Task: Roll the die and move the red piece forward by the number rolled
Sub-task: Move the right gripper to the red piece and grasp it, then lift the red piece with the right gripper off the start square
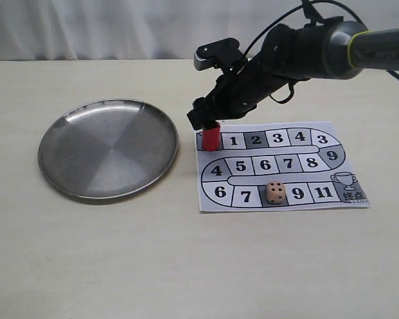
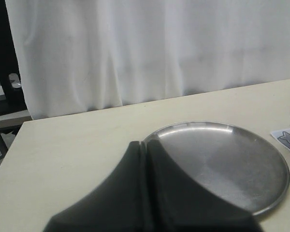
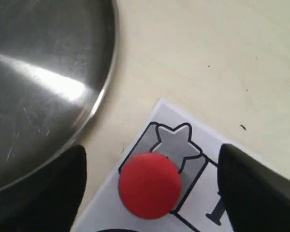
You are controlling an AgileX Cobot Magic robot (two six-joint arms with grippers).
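Observation:
The red piece needs to move forward along the numbered squares. My right gripper should next grab it by its round top (image 1: 213, 127) (image 3: 150, 185).
The red piece (image 1: 211, 137) stands upright on the grey star square at the left end of the paper board (image 1: 206, 199). My right gripper (image 1: 206, 123) hangs just over it, open. In the right wrist view the red piece (image 3: 150, 185) sits between the two fingers of the right gripper (image 3: 154, 191), with a gap on each side. The die (image 1: 274, 193) rests on the board's bottom row, between squares 7 and 9. My left gripper (image 2: 146, 143) is shut on nothing, near the steel plate (image 2: 232, 159). It is out of the exterior view.
A round steel plate (image 1: 108, 149) with nothing in it lies left of the board, its rim close to the board's left edge. The plate's rim (image 3: 104, 92) also shows beside the star square (image 3: 171, 140). A white curtain backs the table.

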